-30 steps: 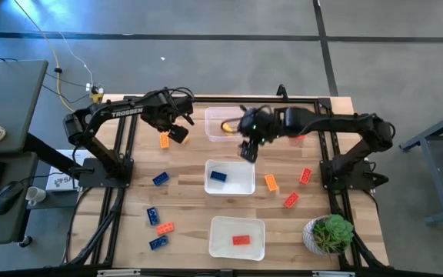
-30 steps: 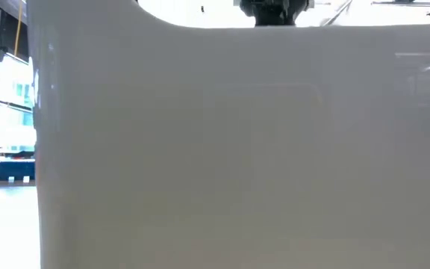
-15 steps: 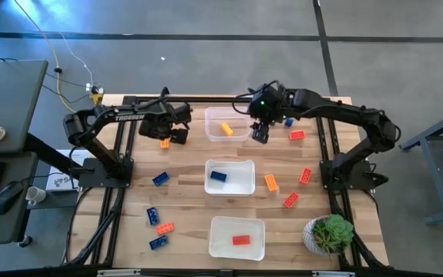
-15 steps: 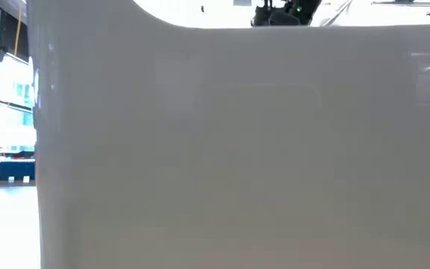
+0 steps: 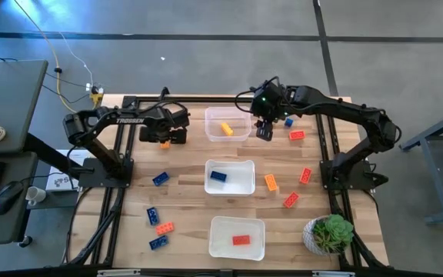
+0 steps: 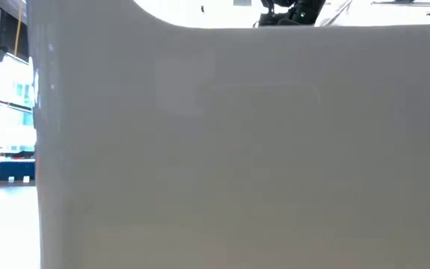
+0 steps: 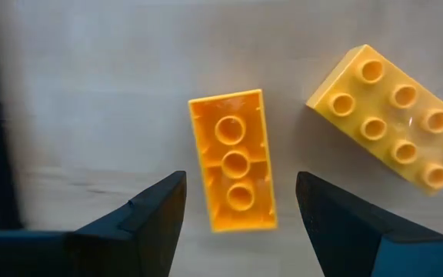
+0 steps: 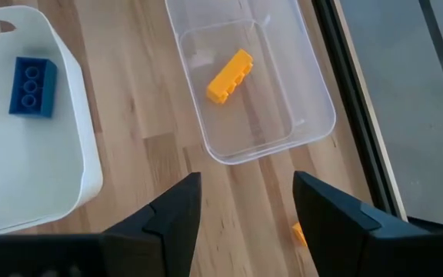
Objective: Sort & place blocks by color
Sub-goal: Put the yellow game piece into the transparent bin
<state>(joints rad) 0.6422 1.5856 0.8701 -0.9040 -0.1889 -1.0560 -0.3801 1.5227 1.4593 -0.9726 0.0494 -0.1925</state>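
Next, my left gripper grabs the yellow-orange block by its two long sides to sort it into the clear far tub (image 5: 239, 135).
My left gripper (image 7: 239, 185) hangs open at the table's far left, pointing down. Its fingers stand on either side of a yellow-orange block (image 7: 233, 161) that lies studs-down on the wood, and they do not touch it. A second yellow block (image 7: 394, 123) lies beside it, studs up. My right gripper (image 5: 264, 131) is open and holds nothing, just right of the clear far tub (image 5: 239, 135), which holds a yellow block (image 5: 226, 128). The middle tub (image 5: 244, 188) holds a blue block (image 5: 218, 175). The near tub (image 5: 220, 248) holds a red block (image 5: 241, 240).
Loose blocks lie at the near left: blue (image 5: 160, 178), blue (image 5: 153, 215), red-orange (image 5: 164, 228) and blue (image 5: 158, 242). On the right lie orange (image 5: 271, 182), red (image 5: 305, 175) and red (image 5: 297, 135). A potted plant (image 5: 329, 233) stands at the near right. A white tub wall (image 6: 237, 149) fills the low view.
My left gripper has come down over the yellow-orange blocks and rolled about its own axis, staying open. My right gripper has swung from the far tub's near right corner toward the table's right and far edges, and has turned somewhat.
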